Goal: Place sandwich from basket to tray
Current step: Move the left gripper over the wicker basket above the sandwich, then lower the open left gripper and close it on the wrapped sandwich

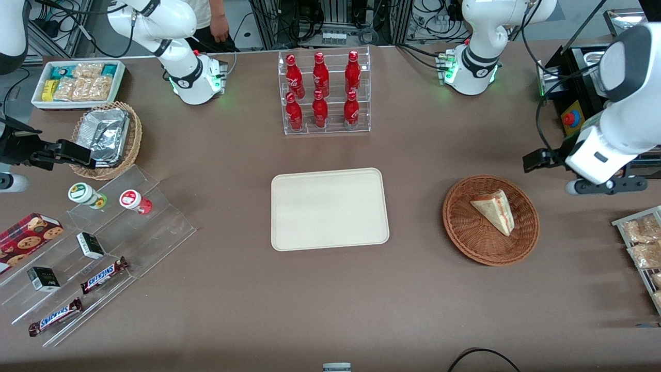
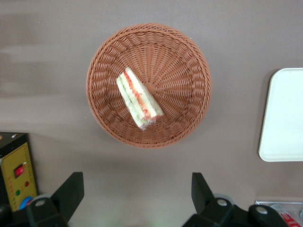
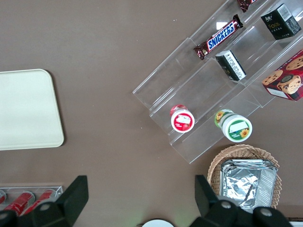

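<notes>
The robot's gripper next needs to grab the sandwich's flat outer bread sides, so that it can place the sandwich [image 1: 496, 209] on the cream tray [image 1: 330, 209].
The sandwich [image 1: 496, 209], a pale triangular wedge with red and green filling along its edge, lies in the round reddish-brown wicker basket [image 1: 475, 240]. In the left wrist view the sandwich [image 2: 138, 98] rests near the middle of the basket [image 2: 182, 61]. The cream tray [image 1: 330, 209] lies flat and bare mid-table, beside the basket toward the parked arm's end; its edge also shows in the wrist view as the tray [image 2: 284, 113]. My gripper [image 1: 539, 157] hangs high, a little farther from the front camera than the basket. The gripper [image 2: 137, 191] is open wide, with nothing between its fingers.
A clear rack of red bottles [image 1: 325, 93] stands farther from the front camera than the tray. A control box with a red button [image 1: 570, 119] and a rack of packaged snacks [image 1: 643, 248] flank the basket. A stepped acrylic display [image 1: 98, 243] and a tan foil basket [image 1: 106, 137] sit at the parked arm's end.
</notes>
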